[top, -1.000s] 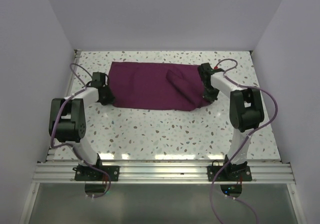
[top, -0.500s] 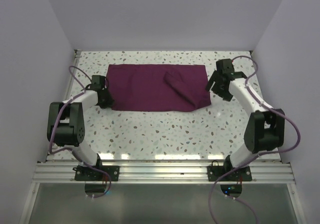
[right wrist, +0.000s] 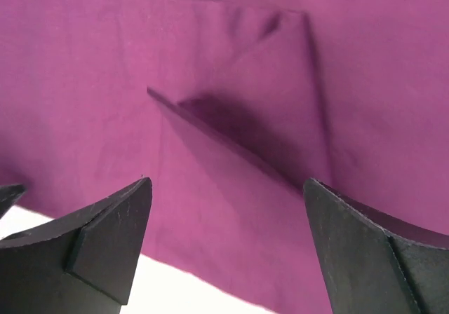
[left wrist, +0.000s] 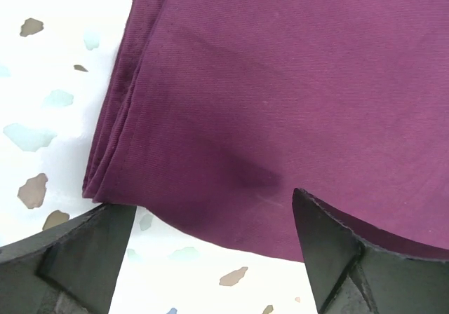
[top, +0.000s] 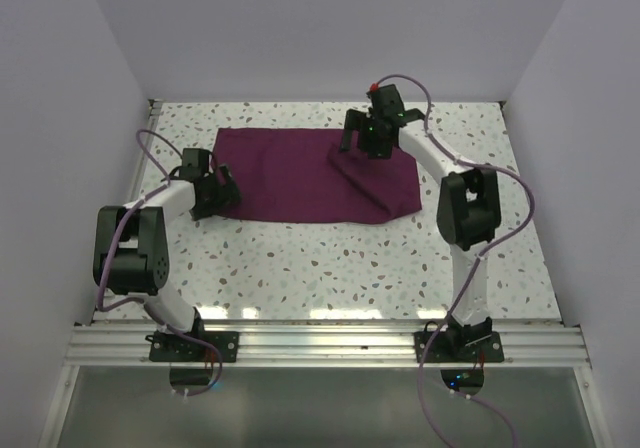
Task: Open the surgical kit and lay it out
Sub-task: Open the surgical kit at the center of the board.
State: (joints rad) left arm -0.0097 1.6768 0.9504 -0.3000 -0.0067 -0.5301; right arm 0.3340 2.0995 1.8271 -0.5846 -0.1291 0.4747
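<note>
I will open the surgical kit, and for that my right gripper will next grab the creased triangular flap (top: pixel 365 183) of the cloth near the flap's loose tip.
A dark purple cloth (top: pixel 290 178) lies folded on the speckled table, with a creased triangular flap (top: pixel 365 183) toward its right end. My left gripper (top: pixel 224 192) sits low at the cloth's left edge. In the left wrist view that gripper (left wrist: pixel 209 209) is open over the cloth's folded near-left corner (left wrist: pixel 112 181), with the cloth's edge still loose between its fingers. My right gripper (top: pixel 364 148) hovers over the cloth's far edge, right of centre. In the right wrist view it (right wrist: pixel 226 184) stands open above the flap (right wrist: pixel 273 111), holding nothing.
The white speckled table (top: pixel 330 258) is boxed in by pale walls at the left, right and back. An aluminium rail (top: pixel 330 343) with both arm bases runs along the near edge. Purple cables loop beside each arm.
Both grippers have opened. My right arm has swung from the cloth's right end round to its far edge. My left gripper stays at the left edge.
</note>
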